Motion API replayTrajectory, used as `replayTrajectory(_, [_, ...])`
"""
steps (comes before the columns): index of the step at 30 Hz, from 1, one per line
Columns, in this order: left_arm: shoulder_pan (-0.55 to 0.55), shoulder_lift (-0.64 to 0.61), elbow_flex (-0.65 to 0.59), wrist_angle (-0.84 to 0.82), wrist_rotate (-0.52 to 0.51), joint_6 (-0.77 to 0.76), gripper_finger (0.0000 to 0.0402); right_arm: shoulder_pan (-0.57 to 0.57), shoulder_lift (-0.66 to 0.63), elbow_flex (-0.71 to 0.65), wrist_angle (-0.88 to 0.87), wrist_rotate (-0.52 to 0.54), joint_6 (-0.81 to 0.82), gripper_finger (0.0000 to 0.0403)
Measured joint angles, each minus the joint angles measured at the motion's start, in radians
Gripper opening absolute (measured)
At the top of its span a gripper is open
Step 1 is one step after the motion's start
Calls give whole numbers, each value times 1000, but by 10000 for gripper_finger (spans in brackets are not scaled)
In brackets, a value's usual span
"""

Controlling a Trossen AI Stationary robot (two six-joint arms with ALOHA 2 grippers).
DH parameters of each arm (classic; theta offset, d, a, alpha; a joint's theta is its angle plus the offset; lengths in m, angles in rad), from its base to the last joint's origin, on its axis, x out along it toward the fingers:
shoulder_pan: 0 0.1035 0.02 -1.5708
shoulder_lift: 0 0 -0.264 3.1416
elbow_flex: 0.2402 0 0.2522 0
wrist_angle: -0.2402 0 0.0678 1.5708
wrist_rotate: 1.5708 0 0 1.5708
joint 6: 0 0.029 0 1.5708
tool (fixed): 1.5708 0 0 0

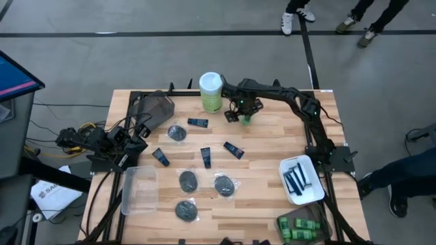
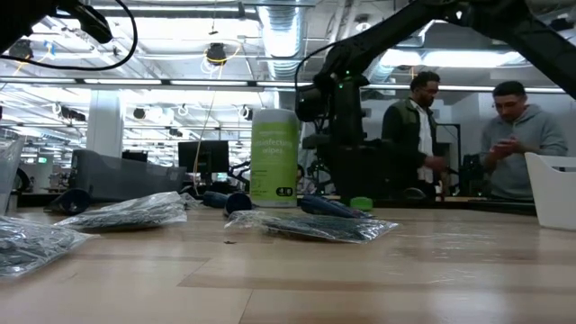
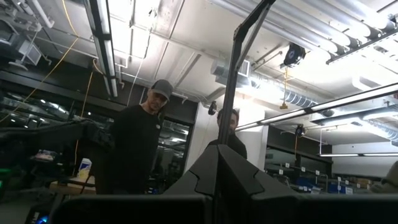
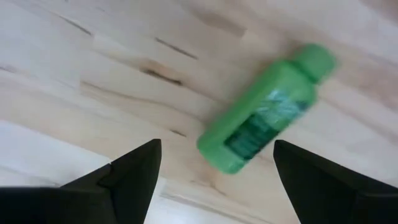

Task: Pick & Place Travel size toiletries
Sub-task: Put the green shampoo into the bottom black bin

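My right gripper's fingers are above the green bottle (image 1: pixel 246 120), so it is too early to close. My right gripper lowers first, then closes on the bottle.
A small bright green bottle (image 4: pixel 264 109) lies on its side on the wooden table near the far edge; it also shows in the high view (image 1: pixel 246 121) and in the low view (image 2: pixel 360 204). My right gripper (image 4: pixel 217 146) hangs just above it, pointing down, open, with one finger on either side of the bottle's base end and touching nothing. Several dark navy tubes (image 1: pixel 234 150) and bagged black discs (image 1: pixel 224 185) lie about the table's middle. My left gripper (image 1: pixel 129 139) waits shut at the table's left edge.
A tall green canister with a white lid (image 1: pixel 211 92) stands just left of my right gripper. A white tray with blue razors (image 1: pixel 300 178) and a bin of green bottles (image 1: pixel 300 228) are at the near right. A clear tray (image 1: pixel 139 189) and a dark bin (image 1: pixel 158 109) are at the left. People stand beyond the table.
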Motion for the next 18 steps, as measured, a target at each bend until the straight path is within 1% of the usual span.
replayTrajectory(3, [0,0,0,0,0,0,3,-29,0,27,-30,0,-13,304])
replayTrajectory(7, [0,0,0,0,0,0,3,-65,0,25,-45,0,102,304])
replayTrajectory(10, [0,0,0,0,0,0,3,-70,2,27,-3,1,96,304])
replayTrajectory(16, [0,0,0,0,0,0,3,-81,11,13,56,0,30,304])
replayTrajectory(18, [0,0,0,0,0,0,3,-93,11,4,55,0,31,304])
